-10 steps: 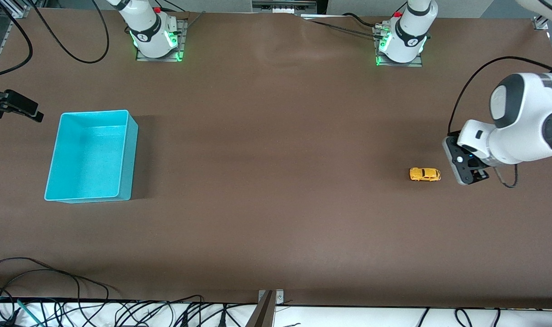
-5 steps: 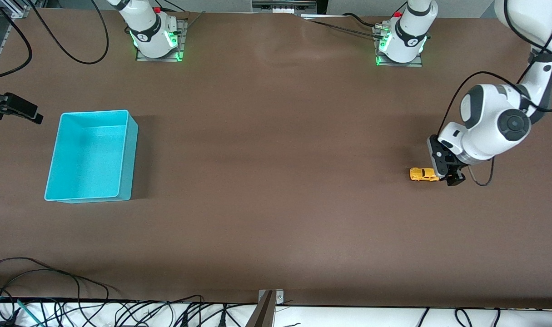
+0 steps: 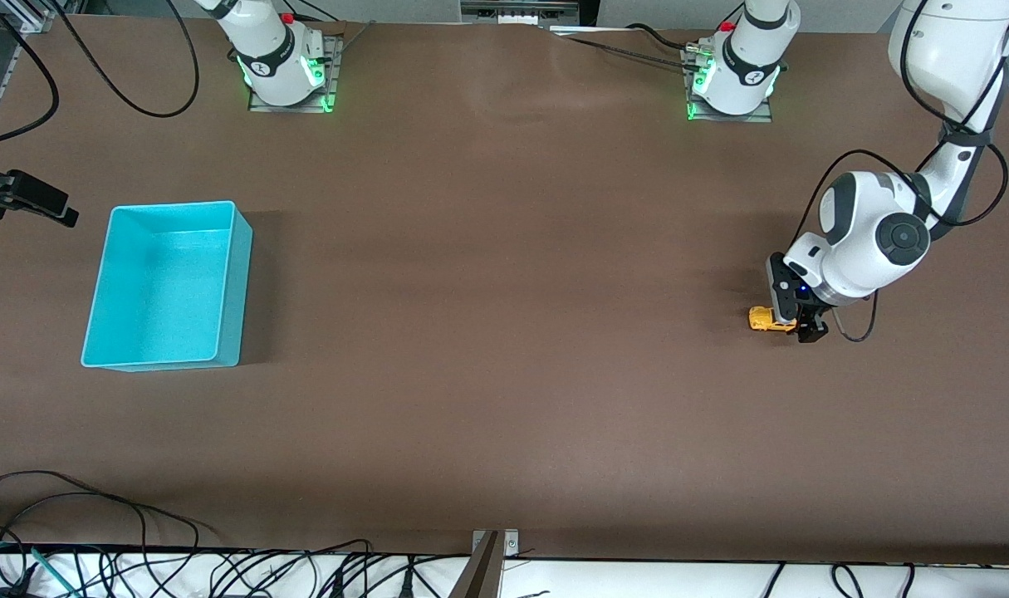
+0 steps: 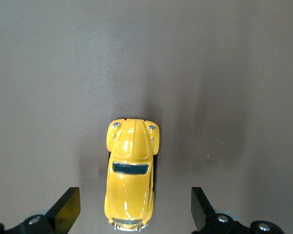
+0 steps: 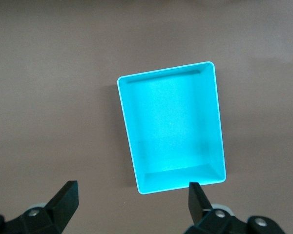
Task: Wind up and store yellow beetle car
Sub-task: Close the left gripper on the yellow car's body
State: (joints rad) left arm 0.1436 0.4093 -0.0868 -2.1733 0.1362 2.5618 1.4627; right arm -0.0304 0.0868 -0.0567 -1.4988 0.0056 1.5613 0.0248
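The yellow car's rear body [image 4: 129,204] is between my left gripper's fingers, and they would hold the car now. My left gripper should close on the car.
The yellow beetle car [image 3: 761,319] stands on the brown table toward the left arm's end. My left gripper [image 3: 795,322] is low over the car's tail end and hides that end in the front view. In the left wrist view the car [image 4: 131,170] lies lengthwise between the open fingers [image 4: 68,209] of the left gripper [image 4: 134,207], with clear gaps on both sides. The turquoise bin [image 3: 172,206] stands empty toward the right arm's end. My right gripper [image 5: 133,195] hangs open high above the table, looking down on the bin [image 5: 166,72], and holds nothing.
Both arm bases [image 3: 280,66] [image 3: 737,79] stand along the table's edge farthest from the front camera. A dark piece of hardware [image 3: 26,199] juts in at the table's edge beside the bin. Cables [image 3: 97,531] lie along the nearest edge.
My left gripper has come down and moved from the left arm's end of the table toward the car, and now straddles its tail. The car and the bin have not moved.
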